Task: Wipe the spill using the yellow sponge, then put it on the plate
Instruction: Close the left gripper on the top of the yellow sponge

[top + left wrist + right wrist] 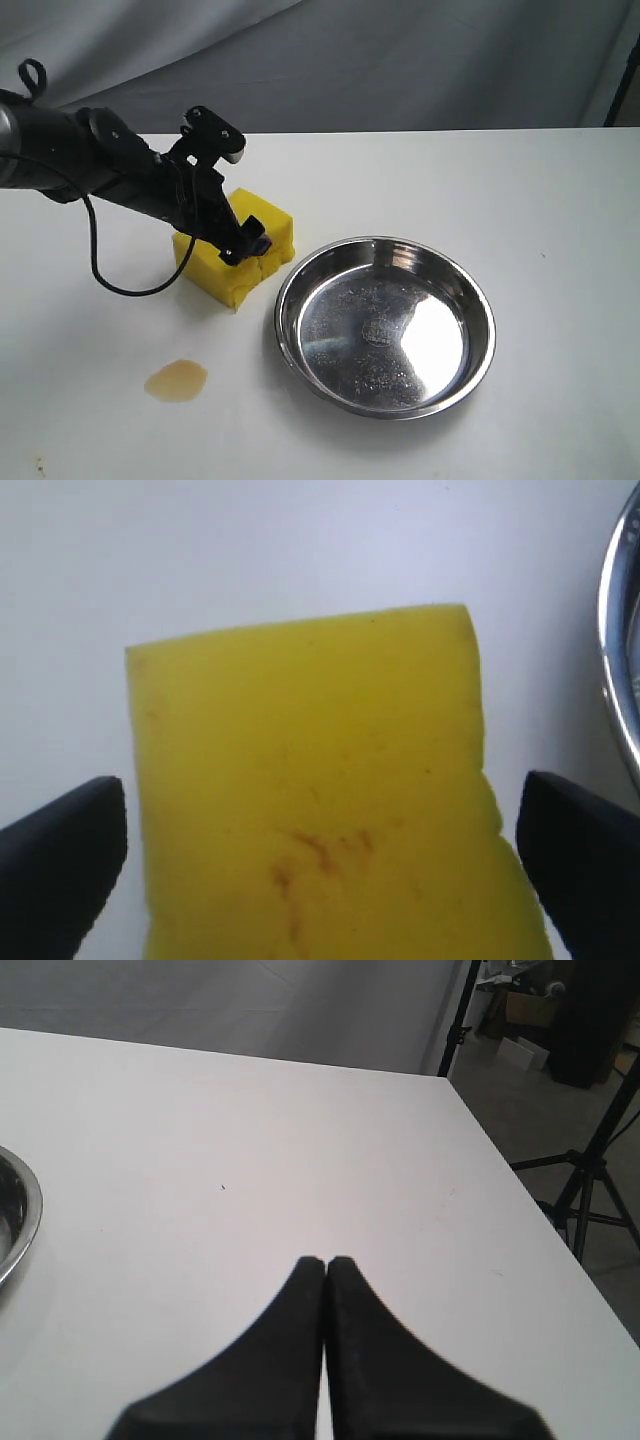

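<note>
The amber spill needs to be wiped up by my left gripper with the yellow sponge. My left gripper will first grab the sponge by its middle next.
The yellow sponge lies on the white table, left of the plate. My left gripper is down over it, open, with one black finger on each side of the block. In the left wrist view the sponge fills the space between the fingers, with thin gaps of table showing at both sides; faint brown marks cross its top. The spill, a small amber puddle, sits nearer the front left, apart from the sponge. My right gripper is shut on nothing, over bare table.
The steel plate's rim lies close beside one left finger, and its edge also shows in the right wrist view. A black cable loops under the left arm. The table's right edge drops off beside tripod legs.
</note>
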`<state>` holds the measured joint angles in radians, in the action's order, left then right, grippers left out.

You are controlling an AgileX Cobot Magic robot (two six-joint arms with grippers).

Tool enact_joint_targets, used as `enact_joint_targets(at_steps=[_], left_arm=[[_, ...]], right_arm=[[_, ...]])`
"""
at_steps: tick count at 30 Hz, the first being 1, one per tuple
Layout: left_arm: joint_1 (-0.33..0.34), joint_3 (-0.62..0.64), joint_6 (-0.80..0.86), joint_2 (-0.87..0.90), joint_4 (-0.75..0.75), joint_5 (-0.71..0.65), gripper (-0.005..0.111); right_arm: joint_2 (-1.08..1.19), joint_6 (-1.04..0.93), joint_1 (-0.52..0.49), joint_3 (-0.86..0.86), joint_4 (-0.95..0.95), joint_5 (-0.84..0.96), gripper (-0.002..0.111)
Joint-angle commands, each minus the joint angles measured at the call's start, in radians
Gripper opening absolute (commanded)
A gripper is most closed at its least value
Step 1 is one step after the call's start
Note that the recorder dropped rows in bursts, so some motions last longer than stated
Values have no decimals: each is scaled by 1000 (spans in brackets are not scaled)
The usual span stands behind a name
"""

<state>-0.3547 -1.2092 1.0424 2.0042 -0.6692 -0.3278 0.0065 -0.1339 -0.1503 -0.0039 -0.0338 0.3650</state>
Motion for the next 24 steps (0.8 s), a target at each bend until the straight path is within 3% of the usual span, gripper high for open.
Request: enact_joint_targets(at_steps=[1,5,7,10,14,24], left_arm=[[-4,-56,-37,55,-9,-63,104],[-4,-94,-69,82,-2,-101,102],[-4,-94,-85,82,29,-99,89],[-4,-94,-134,82,154,-111,42],[-4,-94,-167,82,267,-160,-1],[-4,-94,-429,-34,592,-259,0]], right_arm=[[-6,-5,2,4,-1,-8,0],[-6,-5,2,4,-1,-8,0],[-6,-5,2,4,-1,-8,0],[-6,-5,2,4,-1,-8,0],[-6,-5,2,4,-1,-8,0],[-6,-5,2,4,-1,-8,0]])
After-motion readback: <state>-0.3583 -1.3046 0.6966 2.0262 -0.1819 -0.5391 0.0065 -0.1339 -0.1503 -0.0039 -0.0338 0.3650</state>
